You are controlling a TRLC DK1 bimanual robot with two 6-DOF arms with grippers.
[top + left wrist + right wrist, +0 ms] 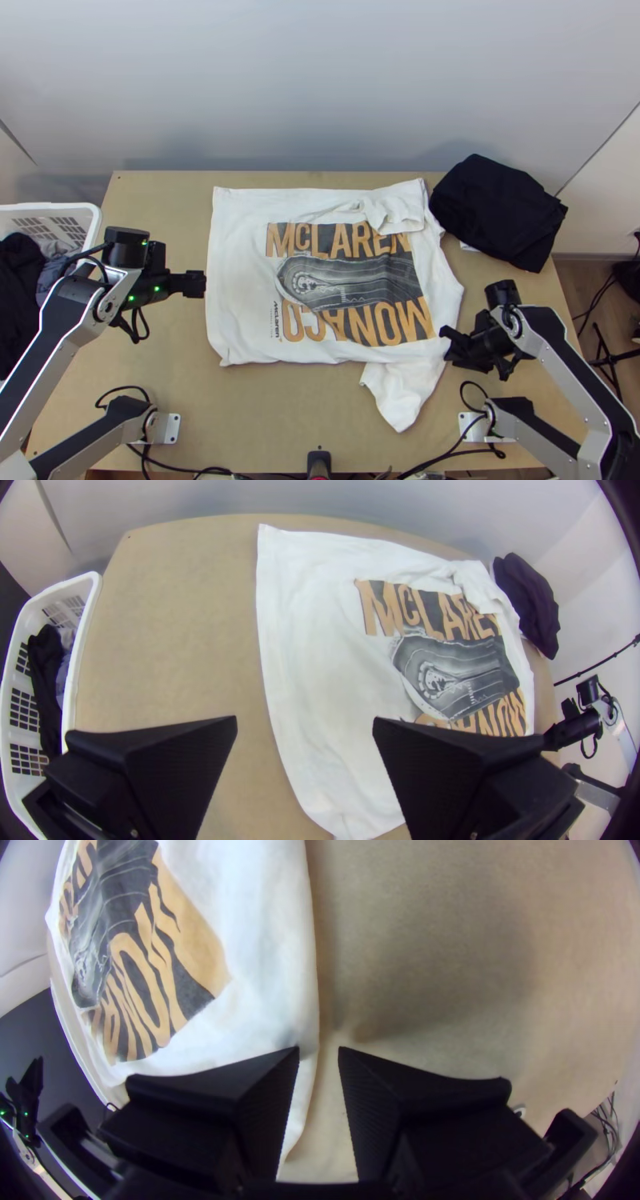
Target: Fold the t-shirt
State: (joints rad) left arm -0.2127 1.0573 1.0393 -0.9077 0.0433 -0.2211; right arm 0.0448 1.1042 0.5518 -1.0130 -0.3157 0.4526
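Note:
I should next pinch the shirt by its near hem corner (226, 359) with my left gripper to flip it over. The shirt's body (244, 280) is flat and slack on the tabletop.
The white t-shirt (240, 272) lies spread with its print up and hem at the left; its far sleeve (396, 210) is turned in over the front, and its near sleeve (400, 392) extends toward the table's near edge. My left gripper (196, 284) is beside the hem, and the left wrist view shows the gripper (305, 720) wide open beside the shirt (307, 660). At the shirt's right side, near the sleeve, is my right gripper (450, 342). In the right wrist view the gripper (319, 1052) is open with a narrower gap, near the shirt's edge (303, 973).
Folded black cloth (496, 210) lies at the table's far right corner. A white basket (94, 220) holding dark and grey clothes stands off the left side. Bare tabletop (280, 408) lies in front of the shirt, with cables along the near edge.

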